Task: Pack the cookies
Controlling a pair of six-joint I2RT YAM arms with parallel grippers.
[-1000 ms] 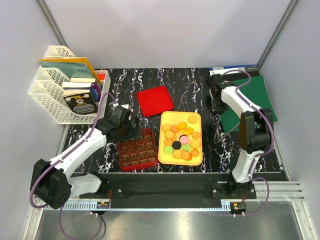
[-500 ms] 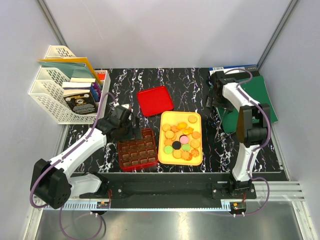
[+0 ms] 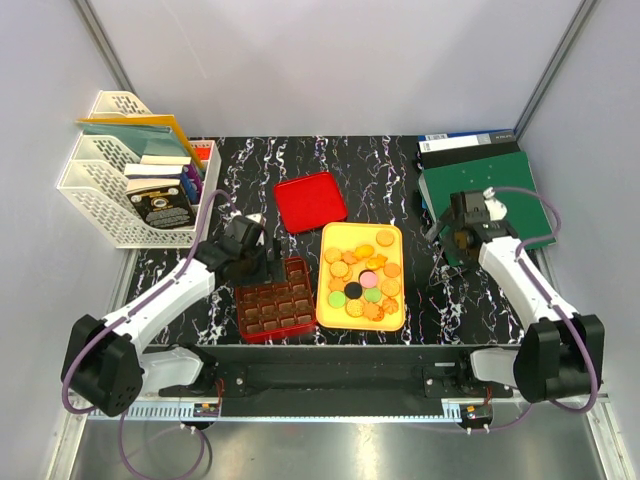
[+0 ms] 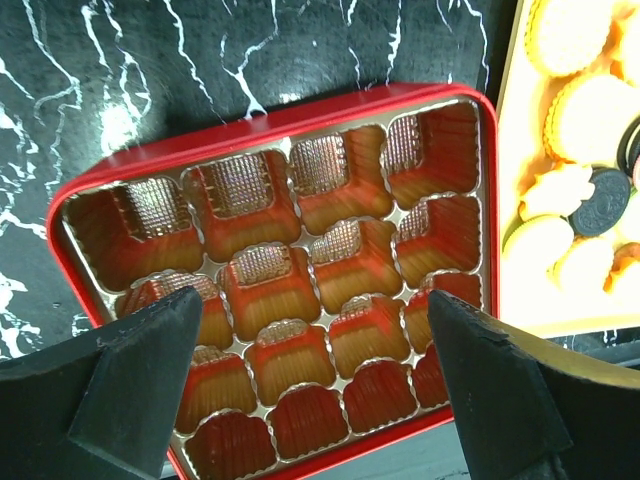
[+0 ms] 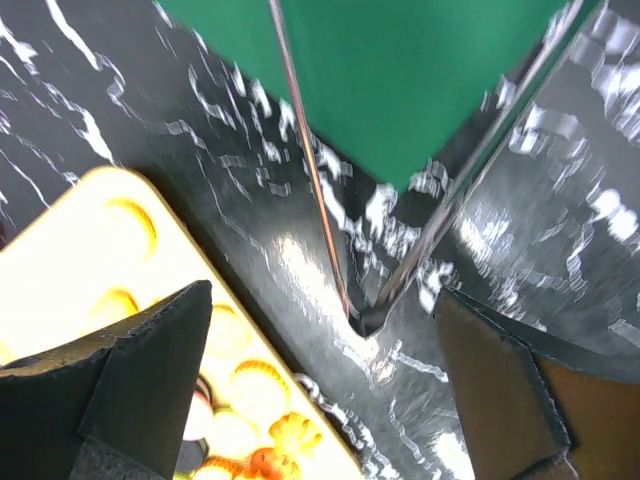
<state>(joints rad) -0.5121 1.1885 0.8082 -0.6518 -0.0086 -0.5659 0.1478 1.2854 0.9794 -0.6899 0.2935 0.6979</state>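
Observation:
I need to grab the metal tongs by their two arms with my right gripper next, so that I can pick cookies off the yellow tray.
The cookies [image 3: 362,276] lie in a heap on a yellow tray [image 3: 395,318]: mostly orange, with a few green, pink and black. Left of it stands a red grid box [image 3: 272,303], its cells [image 4: 280,280] bare. My left gripper [image 3: 262,262] hovers open above that box [image 4: 310,305], and cookies [image 4: 580,95] show at the right edge of the left wrist view. Right of the tray, my right gripper [image 3: 448,243] hangs open [image 5: 322,292] over the table. Cookies [image 5: 250,392] and the tray's corner [image 5: 90,215] appear at lower left in the right wrist view.
Thin metal tongs [image 3: 437,262] lie right of the tray, their joined end [image 5: 365,318] under my right gripper. A green folder [image 3: 480,190] and dark binders [image 3: 468,143] are at back right. A red lid [image 3: 310,200] lies behind the tray, a white file rack [image 3: 120,185] at back left.
My right arm rose a little and shifted, staying near the tongs beside the tray, and its gripper opened. The left arm barely moved.

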